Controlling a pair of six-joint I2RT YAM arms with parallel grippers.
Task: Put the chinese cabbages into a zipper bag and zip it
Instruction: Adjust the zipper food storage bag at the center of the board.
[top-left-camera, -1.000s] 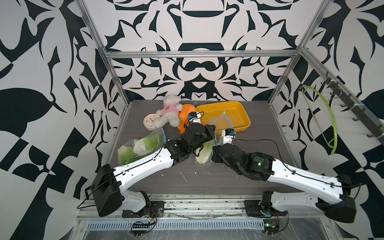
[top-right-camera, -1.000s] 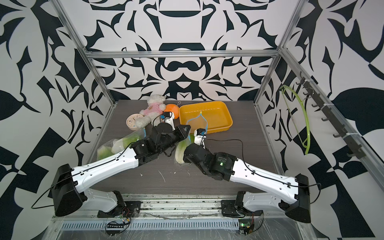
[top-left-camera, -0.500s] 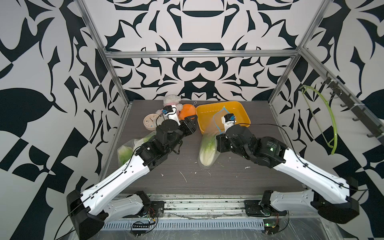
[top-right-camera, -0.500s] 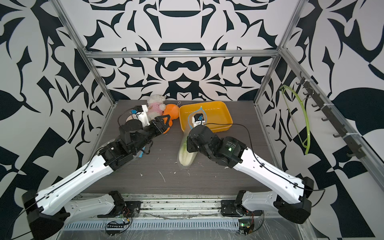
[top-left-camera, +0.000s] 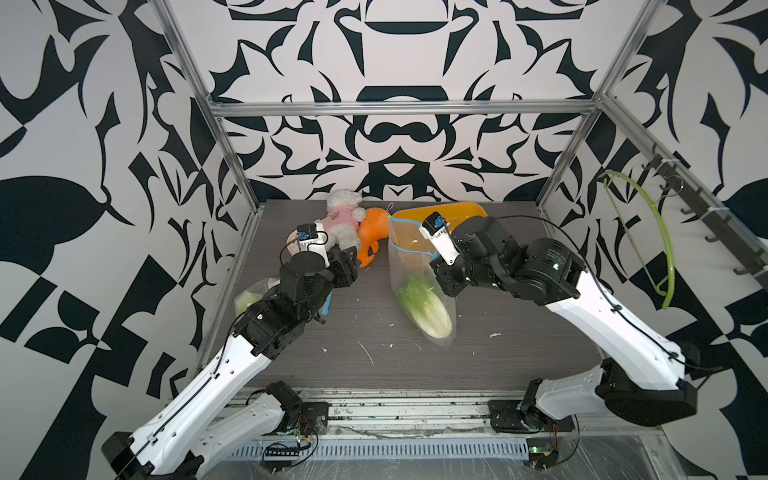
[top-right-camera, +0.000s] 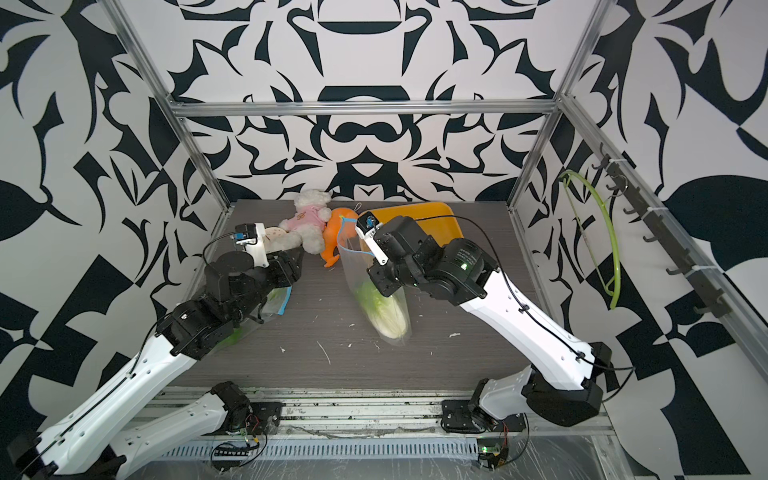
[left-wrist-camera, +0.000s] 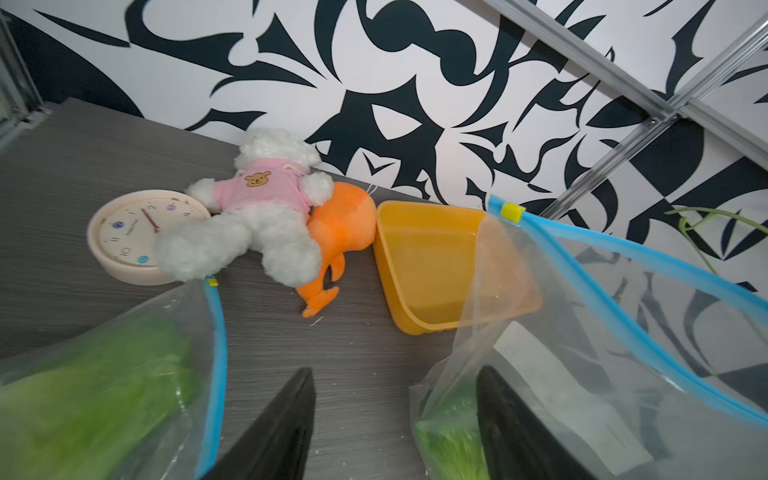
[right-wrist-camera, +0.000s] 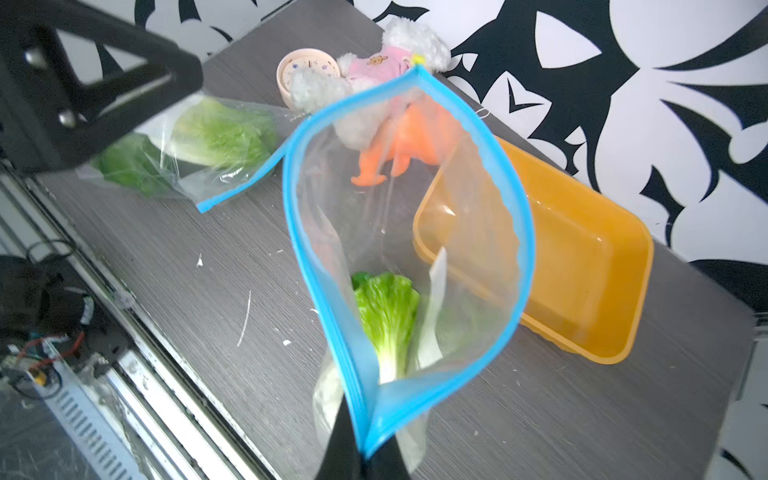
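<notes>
The robot's left gripper next needs to take hold of the zipper bag's blue rim at its far end, beside the yellow slider. That will leave the slider (left-wrist-camera: 512, 211) free for zipping.
My right gripper (right-wrist-camera: 362, 451) is shut on the blue zip rim of a clear zipper bag (top-left-camera: 409, 266), holding it up off the table. The bag's mouth gapes open in the right wrist view. One chinese cabbage (top-left-camera: 424, 307) lies in the bag's bottom, white base down; it shows in both top views, cabbage (top-right-camera: 384, 309). The yellow slider (left-wrist-camera: 512, 211) sits at the rim's far end. My left gripper (left-wrist-camera: 395, 374) is open with nothing between its fingers, left of the bag. Under the left arm lies a second clear bag (right-wrist-camera: 208, 137) with green cabbage leaves inside.
An orange tray (top-left-camera: 457, 210) stands at the back behind the held bag. A white plush bear (top-left-camera: 343, 216), an orange plush toy (top-left-camera: 372, 235) and a round clock (left-wrist-camera: 124, 237) crowd the back left. A green hanger (top-left-camera: 648, 232) hangs on the right wall.
My left gripper has opened and drawn back to the left, away from the bag. The right gripper has lifted the bag, so it now hangs with the cabbage at its bottom.
</notes>
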